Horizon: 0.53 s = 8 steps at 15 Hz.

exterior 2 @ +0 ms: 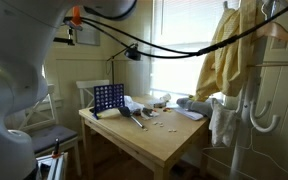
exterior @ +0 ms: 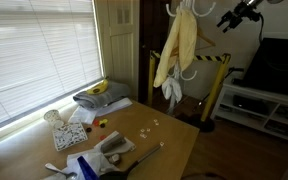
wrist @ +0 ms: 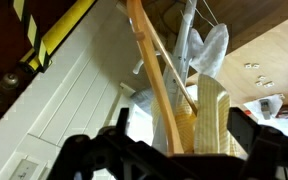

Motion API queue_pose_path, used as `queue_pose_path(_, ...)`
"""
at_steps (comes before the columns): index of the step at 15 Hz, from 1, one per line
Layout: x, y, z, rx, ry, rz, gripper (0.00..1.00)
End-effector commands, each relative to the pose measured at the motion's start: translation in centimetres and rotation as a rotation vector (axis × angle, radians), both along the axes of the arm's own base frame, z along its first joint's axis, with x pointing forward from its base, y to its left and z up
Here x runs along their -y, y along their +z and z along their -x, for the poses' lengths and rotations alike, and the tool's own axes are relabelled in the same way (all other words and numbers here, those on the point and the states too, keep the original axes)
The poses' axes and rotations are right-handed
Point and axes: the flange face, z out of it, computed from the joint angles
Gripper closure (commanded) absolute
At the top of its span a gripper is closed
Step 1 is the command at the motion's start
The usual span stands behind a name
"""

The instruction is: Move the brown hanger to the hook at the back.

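I should lower my gripper about 8 cm and move it about 4 cm outward to the hanger's thin wooden bar [wrist: 166,112] before closing, as a gap separates my fingers from it and they would miss it now.
The brown hanger [wrist: 156,85] fills the wrist view: two slim wooden arms slope down beyond my fingertips, in front of the yellow garment [wrist: 212,125]. My gripper [wrist: 184,150] is open, with neither finger at the hanger yet and a gap between my fingertips and the hanger. In an exterior view my gripper [exterior: 236,16] is high up, to the right of the yellow garment [exterior: 174,50], with the thin hanger [exterior: 212,46] below it. In an exterior view the hanger [exterior 2: 281,30] sits at the top right beside the garment [exterior 2: 224,55].
White rounded hooks sit on the rack below the garment. A yellow-black striped bar [wrist: 54,40] runs close by the hanger. The wooden table [exterior: 174,140] holds a blue game grid [exterior 2: 107,97], cloths and small items. Window blinds [exterior: 34,50] stand behind it.
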Motion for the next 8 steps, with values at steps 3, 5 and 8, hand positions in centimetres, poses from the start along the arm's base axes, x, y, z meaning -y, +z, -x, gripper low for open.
queue_pose_path(3, -0.9, -1.3, -1.3, -0.001, 0.066, 0.033, 0.00)
queue_pose_path(5, -1.5, -2.6, -2.1, -0.016, 0.117, 0.052, 0.00)
queue_pose_path(8, -2.2, -4.1, -3.5, -0.010, 0.153, 0.074, 0.00)
